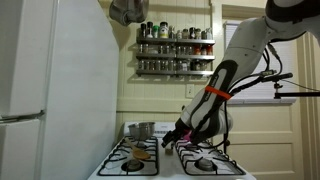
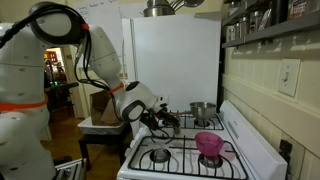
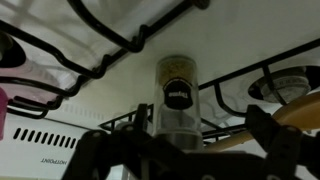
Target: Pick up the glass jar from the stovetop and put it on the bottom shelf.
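The jar stands between my fingers, which stop short of its label (image 3: 179,97), so it is too early to close. My gripper moves closer next, then closes on the jar.
The glass jar (image 3: 178,95), with a dark label, stands on the white stovetop (image 3: 240,40) between the black grates in the wrist view. My gripper (image 3: 203,118) is open, with one finger on each side of the jar, and the jar is closer to the left finger. In both exterior views the gripper (image 1: 178,133) (image 2: 165,122) is low over the stovetop (image 1: 170,162) (image 2: 190,160), and the jar can be seen there just below the fingers. The dark spice rack hangs on the wall above, and its bottom shelf (image 1: 175,69) is lined with small jars.
A metal pot (image 1: 140,129) (image 2: 203,112) sits on a back burner. A pink cup-like thing (image 2: 210,146) stands on a back burner. A white fridge (image 1: 50,90) (image 2: 170,60) is beside the stove. A pan (image 1: 128,10) hangs overhead.
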{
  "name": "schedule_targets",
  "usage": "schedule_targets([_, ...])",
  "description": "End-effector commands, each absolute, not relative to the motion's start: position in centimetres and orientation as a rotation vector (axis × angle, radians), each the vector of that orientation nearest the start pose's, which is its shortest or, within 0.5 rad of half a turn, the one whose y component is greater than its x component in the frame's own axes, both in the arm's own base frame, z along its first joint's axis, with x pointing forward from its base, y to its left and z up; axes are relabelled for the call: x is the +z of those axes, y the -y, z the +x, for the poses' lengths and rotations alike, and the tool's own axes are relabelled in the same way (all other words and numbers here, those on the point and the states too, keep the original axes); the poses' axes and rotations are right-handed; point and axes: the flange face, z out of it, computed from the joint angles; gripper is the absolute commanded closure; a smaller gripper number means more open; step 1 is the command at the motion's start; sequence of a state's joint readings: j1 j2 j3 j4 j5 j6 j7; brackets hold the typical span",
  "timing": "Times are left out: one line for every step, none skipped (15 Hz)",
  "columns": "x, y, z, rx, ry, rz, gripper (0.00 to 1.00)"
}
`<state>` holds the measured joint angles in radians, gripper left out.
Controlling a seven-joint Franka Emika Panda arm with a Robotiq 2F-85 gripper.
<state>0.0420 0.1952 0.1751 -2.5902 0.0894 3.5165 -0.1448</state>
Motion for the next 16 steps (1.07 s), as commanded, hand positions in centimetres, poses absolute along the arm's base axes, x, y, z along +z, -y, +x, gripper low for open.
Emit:
schedule_targets([26.7, -9.9, 49.2, -1.145, 0.374, -2.849, 0.00])
schedule_targets([26.6, -10.0, 49.4, -1.155, 0.377, -2.843, 0.00])
schedule_targets([26.6, -9.8, 49.7, -1.178, 0.393, -2.847, 0.00])
schedule_targets([26.5, -9.8, 49.8, -1.188, 0.406, -2.846, 0.00])
schedule_targets([26.4, -9.9, 50.1, -1.200, 0.419, -2.844, 0.00])
schedule_targets([26.3, -9.9, 50.3, -1.209, 0.427, -2.841, 0.00])
schedule_targets([26.1, -10.0, 50.4, -1.213, 0.433, -2.840, 0.00])
schedule_targets([26.0, -10.1, 50.6, -1.214, 0.441, -2.839, 0.00])
schedule_targets([25.8, -10.2, 50.7, -1.215, 0.443, -2.837, 0.00])
schedule_targets([25.6, -10.3, 50.8, -1.214, 0.446, -2.837, 0.00])
schedule_targets([25.4, -10.4, 50.9, -1.208, 0.446, -2.837, 0.00])
schedule_targets([25.3, -10.5, 51.0, -1.203, 0.447, -2.840, 0.01])
schedule_targets([25.2, -10.5, 51.0, -1.200, 0.447, -2.841, 0.17])
schedule_targets([25.0, -10.5, 51.1, -1.198, 0.447, -2.845, 0.26])
schedule_targets([24.9, -10.5, 51.1, -1.196, 0.448, -2.847, 0.30])
schedule_targets([24.8, -10.4, 51.2, -1.194, 0.448, -2.849, 0.40])
